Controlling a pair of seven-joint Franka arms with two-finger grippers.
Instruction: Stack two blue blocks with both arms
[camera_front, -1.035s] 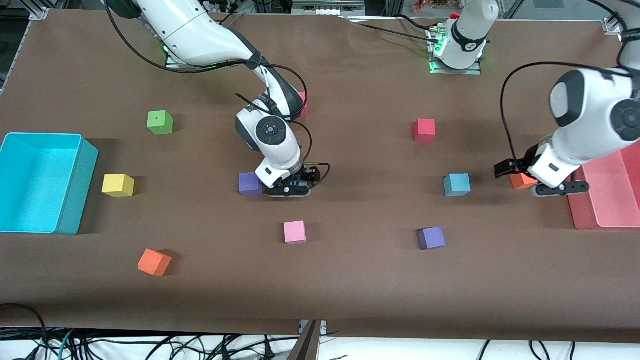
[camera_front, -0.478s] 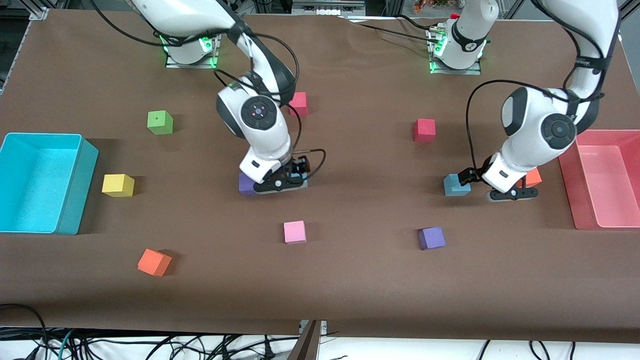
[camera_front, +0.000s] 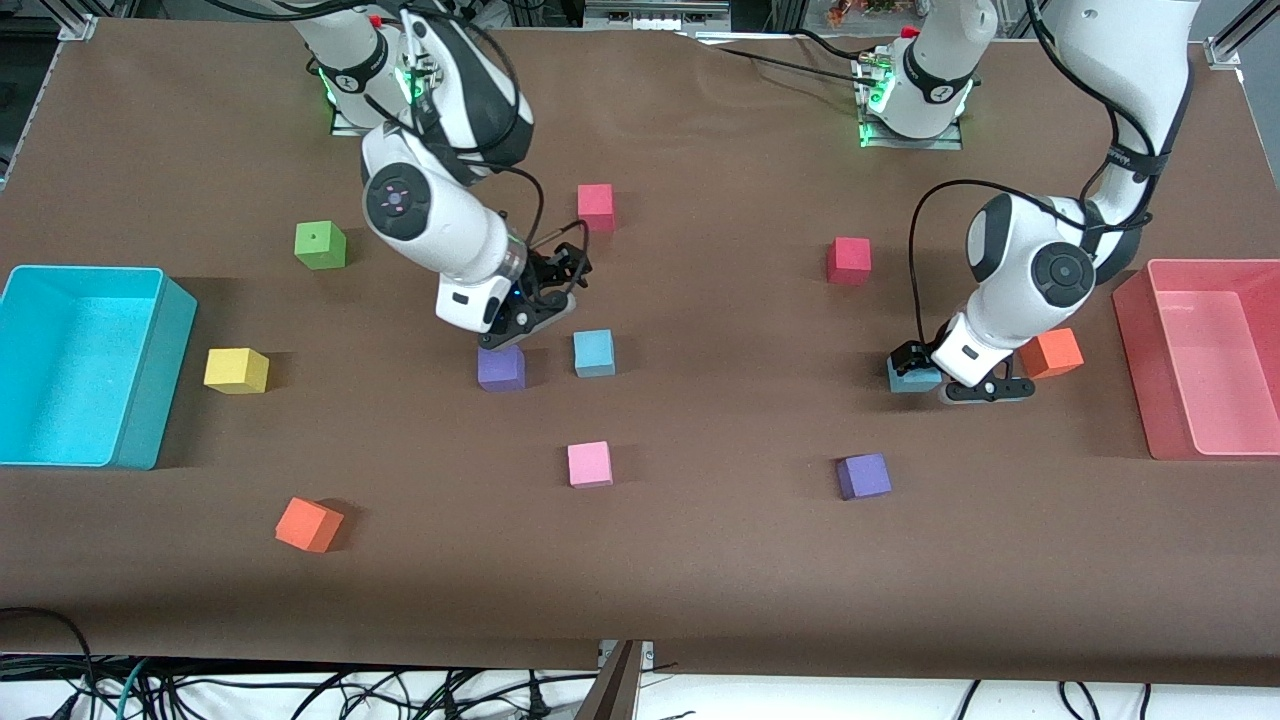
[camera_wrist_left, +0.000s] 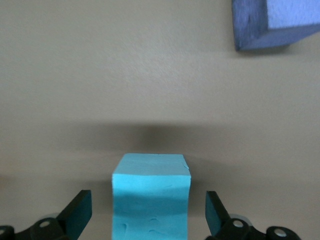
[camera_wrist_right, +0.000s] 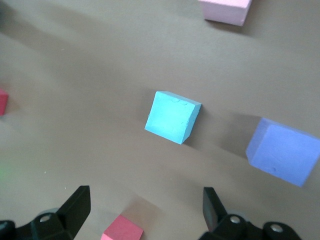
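Observation:
The left gripper next needs to grab this blue block by its opposite sides, so that the block's bottom stays free to sit on the other blue block (camera_front: 594, 353).
One blue block (camera_front: 594, 352) sits on the table beside a purple cube (camera_front: 501, 368). My right gripper (camera_front: 556, 283) hangs open and empty above the table, between that block and a pink-red cube (camera_front: 596, 206). The right wrist view shows that block (camera_wrist_right: 172, 116) clear of the open right gripper (camera_wrist_right: 145, 210). The other blue block (camera_front: 908, 379) sits near the left arm's end. My left gripper (camera_front: 918, 368) is down around it. In the left wrist view this block (camera_wrist_left: 150, 200) stands between the open fingers (camera_wrist_left: 75, 215), with a gap on each side.
A turquoise bin (camera_front: 150, 400) stands at the right arm's end and a pink tray (camera_front: 1140, 380) at the left arm's end. Scattered cubes: green (camera_front: 320, 245), yellow (camera_front: 236, 370), orange (camera_front: 309, 524), pink (camera_front: 589, 464), purple (camera_front: 863, 476), red (camera_front: 849, 260), orange (camera_front: 1050, 352).
My right gripper rose off the blue block beside the purple cube and drew back toward its base, leaving the block on the table. My left gripper swung from the orange cube and came down around the other blue block.

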